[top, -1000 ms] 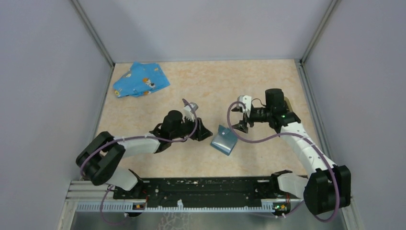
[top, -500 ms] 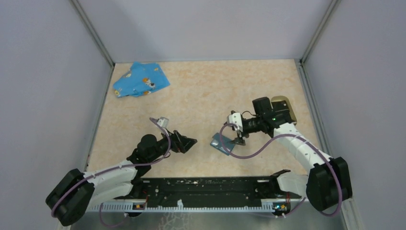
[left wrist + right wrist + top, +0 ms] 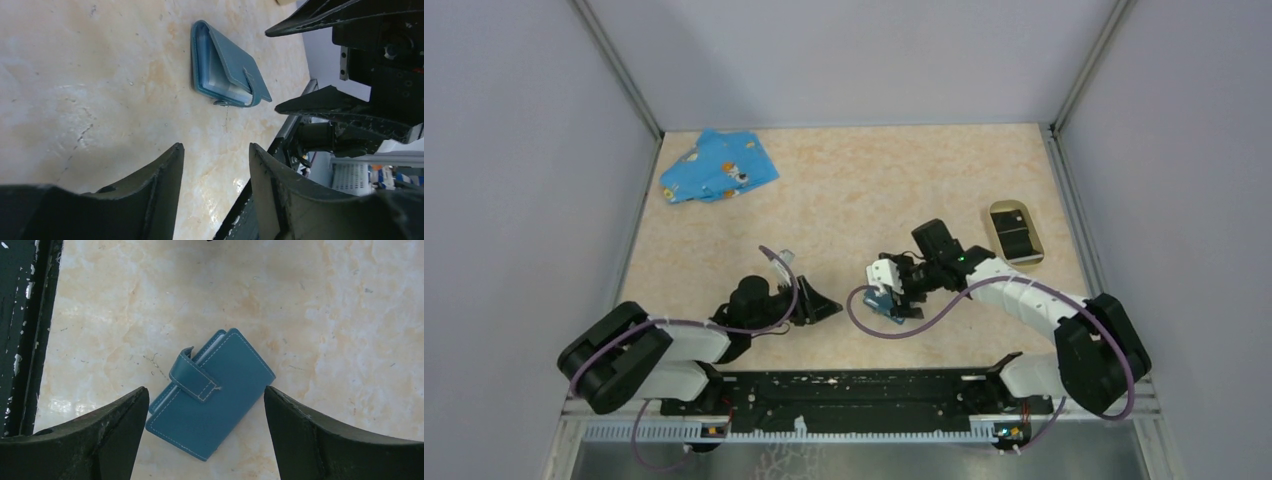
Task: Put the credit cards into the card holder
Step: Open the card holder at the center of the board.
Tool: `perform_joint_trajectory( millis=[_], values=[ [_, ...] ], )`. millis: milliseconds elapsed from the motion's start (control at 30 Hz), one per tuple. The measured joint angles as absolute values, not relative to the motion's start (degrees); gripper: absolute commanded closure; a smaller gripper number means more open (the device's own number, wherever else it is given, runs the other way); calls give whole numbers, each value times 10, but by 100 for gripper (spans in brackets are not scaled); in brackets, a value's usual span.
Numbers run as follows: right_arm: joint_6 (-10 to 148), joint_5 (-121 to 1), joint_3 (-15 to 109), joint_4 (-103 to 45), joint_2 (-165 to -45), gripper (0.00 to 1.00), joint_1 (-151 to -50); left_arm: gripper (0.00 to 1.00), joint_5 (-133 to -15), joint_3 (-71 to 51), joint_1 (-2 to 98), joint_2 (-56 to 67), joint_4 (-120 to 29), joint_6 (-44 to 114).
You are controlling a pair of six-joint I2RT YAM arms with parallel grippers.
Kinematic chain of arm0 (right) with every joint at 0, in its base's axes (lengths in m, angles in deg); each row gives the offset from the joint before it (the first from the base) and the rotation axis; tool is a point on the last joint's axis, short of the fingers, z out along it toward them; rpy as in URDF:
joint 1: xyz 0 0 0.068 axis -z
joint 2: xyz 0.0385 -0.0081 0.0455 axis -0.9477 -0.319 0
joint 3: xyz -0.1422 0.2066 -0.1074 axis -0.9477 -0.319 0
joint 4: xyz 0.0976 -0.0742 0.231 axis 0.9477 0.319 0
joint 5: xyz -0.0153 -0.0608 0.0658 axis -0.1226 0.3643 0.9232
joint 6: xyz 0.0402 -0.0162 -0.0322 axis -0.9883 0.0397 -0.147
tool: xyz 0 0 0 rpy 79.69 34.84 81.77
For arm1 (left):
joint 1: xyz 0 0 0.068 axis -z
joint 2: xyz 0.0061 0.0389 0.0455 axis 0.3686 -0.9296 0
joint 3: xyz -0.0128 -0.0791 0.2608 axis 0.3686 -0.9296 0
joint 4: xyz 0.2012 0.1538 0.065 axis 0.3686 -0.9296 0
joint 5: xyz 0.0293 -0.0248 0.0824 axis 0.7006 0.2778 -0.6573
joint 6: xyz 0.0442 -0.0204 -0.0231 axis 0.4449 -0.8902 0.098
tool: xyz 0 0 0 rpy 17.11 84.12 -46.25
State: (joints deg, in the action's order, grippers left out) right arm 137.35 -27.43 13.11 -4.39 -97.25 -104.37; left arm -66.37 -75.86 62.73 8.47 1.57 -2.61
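Observation:
The right gripper grabs the blue case (image 3: 220, 400) by its cover's edge (image 3: 161, 404) beside the strap next. The case's inside stays free for the cards to be put in.
A tan-rimmed oval tray with the black credit cards inside stands alone at the right of the table. The card holder is a blue strapped case; only pale layers peek from its open edge. This case (image 3: 220, 400) lies flat near the table's front, mostly covered in the top view (image 3: 882, 301). My right gripper (image 3: 205, 388) hangs open just above it, one finger on each side and not touching. My left gripper (image 3: 216, 146) is open and empty, low over the table (image 3: 827, 305), a short way left of the case.
A blue patterned cloth (image 3: 717, 167) lies crumpled at the far left corner. The black base rail (image 3: 854, 395) runs along the near edge, close to the case (image 3: 20, 315). Grey walls enclose the table on three sides.
My right gripper has swung from beside the tan-rimmed tray down and left over the blue case, opening wider. My left arm has drawn back from the case toward the near left.

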Motion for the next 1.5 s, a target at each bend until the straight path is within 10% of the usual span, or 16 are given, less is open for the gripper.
perform_joint_trajectory(
  millis=[567, 800, 1067, 1500],
  values=[
    [1184, -471, 48, -97, -926, 13, -1143, 46, -546, -655, 633, -219, 256, -131],
    [1144, -527, 45, -136, -926, 41, -1145, 44, -539, -631, 638, -245, 283, -148],
    [1111, -561, 45, -163, -911, 98, -1142, 34, -534, -599, 638, -251, 283, -142],
    [956, -450, 84, -174, -896, 100, -990, 28, -578, -653, 638, -159, 239, -63]
  ],
)
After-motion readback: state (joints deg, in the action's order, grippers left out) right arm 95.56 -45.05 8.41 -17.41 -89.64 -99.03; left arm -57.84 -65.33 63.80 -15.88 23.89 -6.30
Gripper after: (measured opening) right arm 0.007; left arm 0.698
